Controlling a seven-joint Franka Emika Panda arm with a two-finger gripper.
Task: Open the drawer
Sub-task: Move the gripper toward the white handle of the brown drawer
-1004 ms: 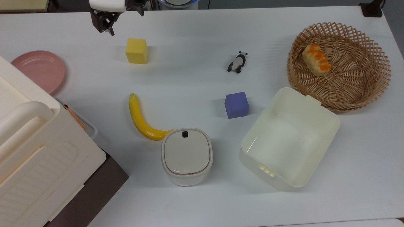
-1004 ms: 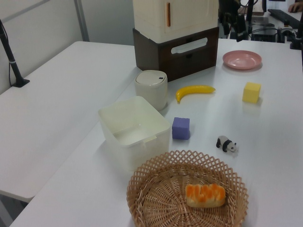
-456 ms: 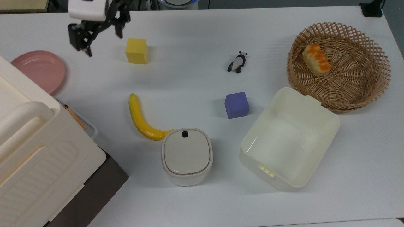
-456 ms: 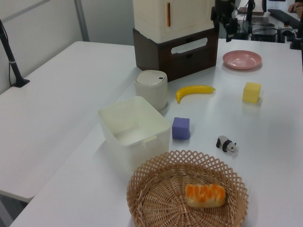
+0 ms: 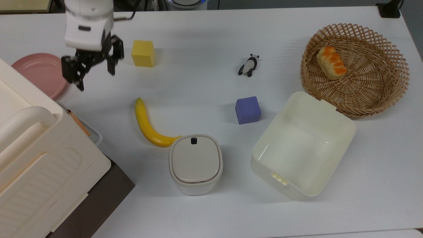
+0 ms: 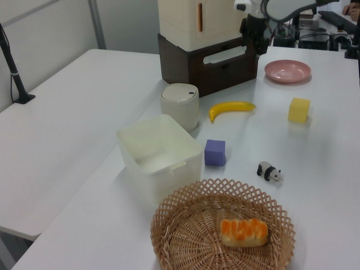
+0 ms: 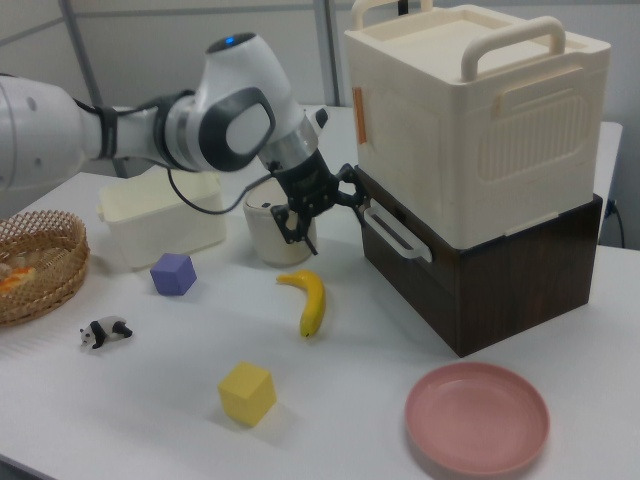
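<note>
The robot needs to open the drawer, so its gripper should next grip the dark drawer front by its white loop handle [image 6: 225, 54].
The drawer [image 6: 220, 72] sits shut in a dark brown cabinet under a cream lidded box [image 7: 470, 110]. Its dark front panel [image 7: 420, 292] carries a white loop handle [image 7: 397, 232], which is also a pale loop handle [image 5: 98, 137] in the top view. My gripper [image 5: 96, 80] hangs open above the table between the pink plate and the yellow cube, up from the handle in the top view. In the right view the gripper [image 7: 322, 215] is just left of the handle and apart from it. In the left view the gripper [image 6: 254, 44] is at the panel's right end.
On the table lie a pink plate [image 5: 39, 74], a yellow cube [image 5: 143, 53], a banana [image 5: 147, 125], a small lidded bin [image 5: 195, 163], a purple cube [image 5: 248, 109], a toy panda [image 5: 249, 65], a cream open bin [image 5: 302, 145] and a wicker basket [image 5: 380, 96] holding bread.
My gripper has come down from the top view's upper edge and moved left, towards the drawer front. Nothing else has moved.
</note>
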